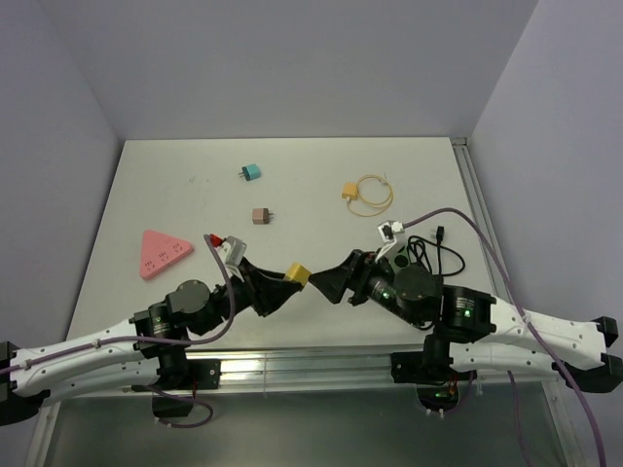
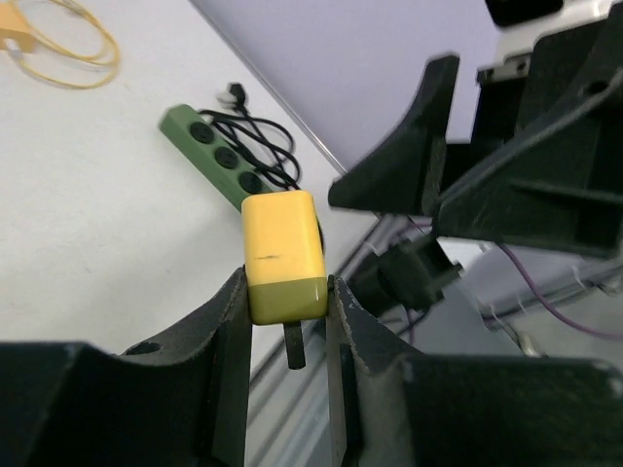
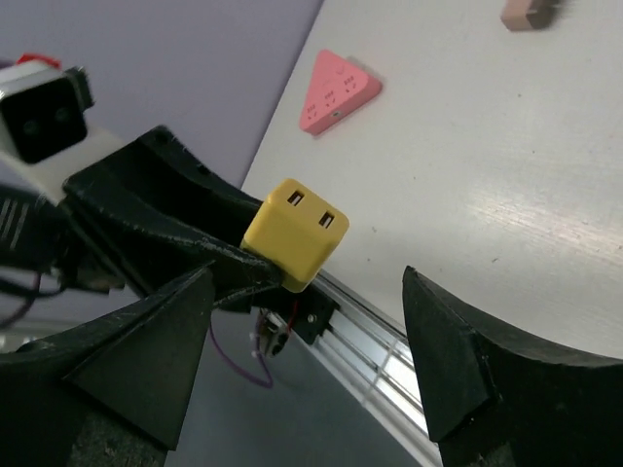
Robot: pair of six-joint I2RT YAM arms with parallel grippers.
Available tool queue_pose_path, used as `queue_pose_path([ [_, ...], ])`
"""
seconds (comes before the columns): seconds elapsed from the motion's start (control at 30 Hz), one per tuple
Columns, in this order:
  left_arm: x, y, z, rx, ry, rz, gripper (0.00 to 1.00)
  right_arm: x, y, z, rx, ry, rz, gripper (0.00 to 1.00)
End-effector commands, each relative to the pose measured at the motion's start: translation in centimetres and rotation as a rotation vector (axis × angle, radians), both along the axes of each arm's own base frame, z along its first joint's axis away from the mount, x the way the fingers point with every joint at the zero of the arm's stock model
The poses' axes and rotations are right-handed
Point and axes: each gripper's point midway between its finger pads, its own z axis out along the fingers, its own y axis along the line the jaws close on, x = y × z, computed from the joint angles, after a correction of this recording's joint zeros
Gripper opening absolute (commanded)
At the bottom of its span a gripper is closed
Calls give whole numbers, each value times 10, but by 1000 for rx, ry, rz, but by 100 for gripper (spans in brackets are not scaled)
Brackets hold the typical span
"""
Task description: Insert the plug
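My right gripper grabs the yellow plug by its slotted end (image 2: 279,214) next, its prongs pointing away, to insert it into the power strip (image 2: 219,161).
My left gripper (image 1: 289,284) is shut on a yellow plug (image 1: 298,273) and holds it above the table's front edge. In the left wrist view the plug (image 2: 282,255) sits between the fingers with one dark prong pointing back toward the wrist. In the right wrist view the plug (image 3: 294,232) shows two slots on its end face. My right gripper (image 1: 329,283) is open and empty, facing the plug at close range, with its jaws wide on either side (image 3: 307,355). A green power strip (image 2: 219,161) lies on the table, mostly hidden under the right arm in the top view (image 1: 399,257).
A pink triangular socket block (image 1: 164,253) lies at the left. A teal plug (image 1: 251,173) and a brown plug (image 1: 261,215) lie further back. A yellow coiled cable (image 1: 366,195) lies at the back right. A black cable (image 1: 440,255) is beside the strip.
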Motion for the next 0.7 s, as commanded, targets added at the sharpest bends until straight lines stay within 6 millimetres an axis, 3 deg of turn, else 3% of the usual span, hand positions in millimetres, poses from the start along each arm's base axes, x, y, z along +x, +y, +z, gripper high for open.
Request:
queue_pose_path([
  [0.0, -31, -1, 21, -36, -37, -169, 0, -18, -17, 19, -59, -181, 141, 84],
  [0.17, -74, -7, 46, -88, -88, -414, 0, -66, -7, 33, -26, -303, 459, 78],
  [0.33, -120, -10, 66, -149, -147, -685, 0, -85, -6, 42, -6, -324, 571, 73],
  [0.47, -136, -8, 68, -198, -162, -780, 0, -114, -3, 43, 28, -351, 742, 70],
  [0.67, -143, -12, 63, -195, -153, -836, 0, -129, 1, 46, 90, -352, 822, 57],
])
